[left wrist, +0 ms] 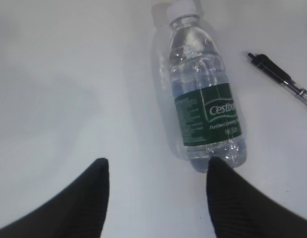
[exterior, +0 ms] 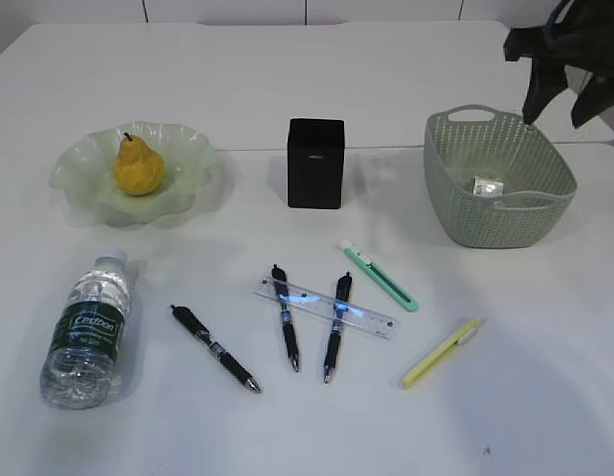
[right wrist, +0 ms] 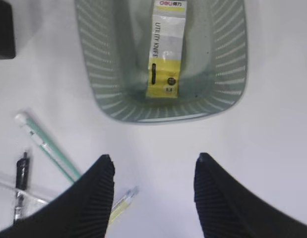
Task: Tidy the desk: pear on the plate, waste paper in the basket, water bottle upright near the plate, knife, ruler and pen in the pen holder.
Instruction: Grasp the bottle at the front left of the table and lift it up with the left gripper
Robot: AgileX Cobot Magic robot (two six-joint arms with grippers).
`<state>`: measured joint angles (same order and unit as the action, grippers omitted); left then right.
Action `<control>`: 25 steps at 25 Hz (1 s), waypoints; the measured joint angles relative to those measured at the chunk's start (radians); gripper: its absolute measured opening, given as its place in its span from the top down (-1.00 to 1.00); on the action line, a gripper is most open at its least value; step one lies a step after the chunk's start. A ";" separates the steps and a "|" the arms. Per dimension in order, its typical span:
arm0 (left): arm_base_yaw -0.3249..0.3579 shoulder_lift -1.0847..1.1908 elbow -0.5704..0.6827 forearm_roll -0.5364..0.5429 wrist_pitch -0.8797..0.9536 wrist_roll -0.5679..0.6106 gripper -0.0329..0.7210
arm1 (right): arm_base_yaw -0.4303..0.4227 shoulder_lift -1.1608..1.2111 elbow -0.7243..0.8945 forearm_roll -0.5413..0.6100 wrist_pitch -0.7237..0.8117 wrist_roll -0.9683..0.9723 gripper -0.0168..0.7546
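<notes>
My left gripper should next pick up the water bottle by its green-labeled body (exterior: 86,332) (left wrist: 205,114) to stand the bottle upright near the plate.
A yellow pear (exterior: 138,167) sits on the green plate (exterior: 194,157). Waste paper (exterior: 488,185), a utility-knife wrapper (right wrist: 165,54), lies in the green basket (exterior: 495,226). The water bottle (exterior: 85,332) lies on its side at the front left. The green knife (exterior: 379,276), clear ruler (exterior: 324,308), three black pens (exterior: 215,349) (exterior: 285,317) (exterior: 332,327) and a yellow pen (exterior: 441,352) lie on the table. The black pen holder (exterior: 315,163) stands mid-table. My left gripper (left wrist: 155,166) is open, just in front of the bottle's base (left wrist: 203,94). My right gripper (exterior: 556,99) (right wrist: 153,161) is open above the basket's near rim (right wrist: 163,116).
The left wrist view shows one black pen (left wrist: 279,79) to the right of the bottle. The right wrist view shows the knife (right wrist: 49,146), the yellow pen (right wrist: 121,206), a black pen (right wrist: 20,173) and a corner of the pen holder (right wrist: 2,29).
</notes>
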<state>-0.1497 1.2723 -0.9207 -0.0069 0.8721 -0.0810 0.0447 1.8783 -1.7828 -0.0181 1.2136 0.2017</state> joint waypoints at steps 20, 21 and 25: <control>-0.074 0.014 0.000 -0.051 -0.090 -0.023 -0.24 | 0.164 -0.471 0.584 -0.039 0.012 -0.105 -0.06; -0.086 0.036 0.000 -0.040 -0.104 -0.052 -0.24 | 0.164 -0.485 0.592 -0.043 0.012 -0.107 -0.06; -0.107 0.142 0.000 -0.027 -0.126 -0.117 -0.26 | 0.164 -0.499 0.598 -0.073 0.008 -0.108 -0.06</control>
<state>-0.2566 1.4147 -0.9207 -0.0339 0.7458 -0.1983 0.2086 1.3789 -1.1845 -0.0910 1.2220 0.0941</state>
